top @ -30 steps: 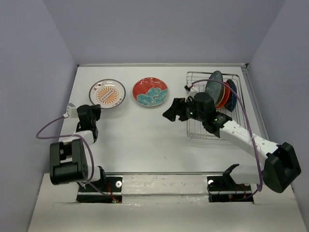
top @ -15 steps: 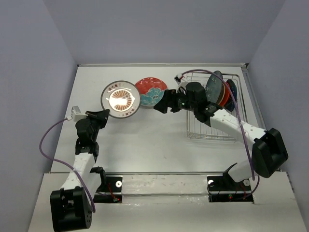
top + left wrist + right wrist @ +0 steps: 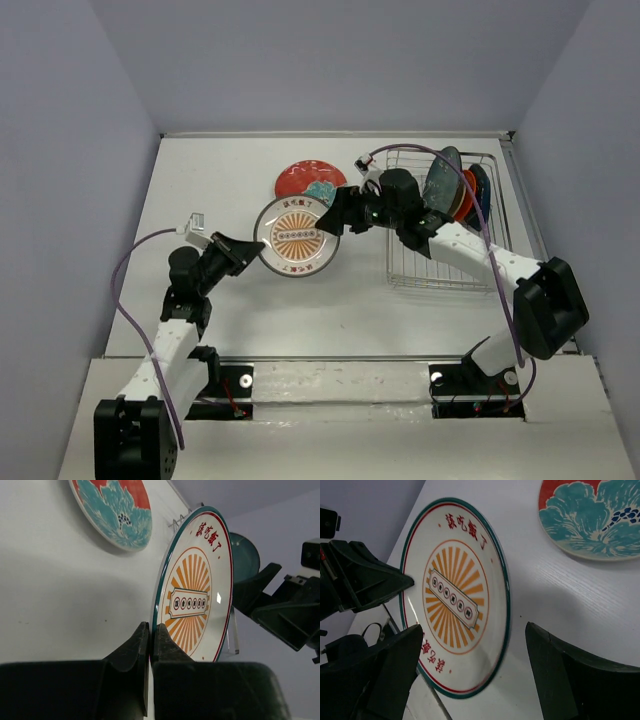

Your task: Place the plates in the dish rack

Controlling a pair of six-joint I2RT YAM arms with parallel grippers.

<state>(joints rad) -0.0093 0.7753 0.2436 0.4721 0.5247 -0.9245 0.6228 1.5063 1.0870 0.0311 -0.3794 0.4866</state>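
Observation:
My right gripper should close on the white plate now. The plate's near rim reaches between my fingers and past them in the right wrist view.
My left gripper (image 3: 250, 255) is shut on the rim of the white plate with the orange sunburst (image 3: 296, 236) and holds it up off the table; the same plate shows in the left wrist view (image 3: 197, 587) and the right wrist view (image 3: 455, 597). My right gripper (image 3: 338, 215) is open, its jaws on either side of the plate's right edge without touching it. The red plate with teal flowers (image 3: 303, 180) lies flat on the table behind. The silver wire dish rack (image 3: 437, 270) at the right holds a dark teal plate (image 3: 440, 178), an orange plate (image 3: 466, 196) and a dark blue plate (image 3: 482, 195) upright.
White table (image 3: 250, 310) with grey walls on three sides. A purple cable (image 3: 130, 300) loops off the left arm and another runs along the right arm (image 3: 495, 240). The near half of the rack shows bare wires.
The left gripper has carried the sunburst plate from the far left down and right to the table's middle. The right gripper has moved left from the rack to meet the plate.

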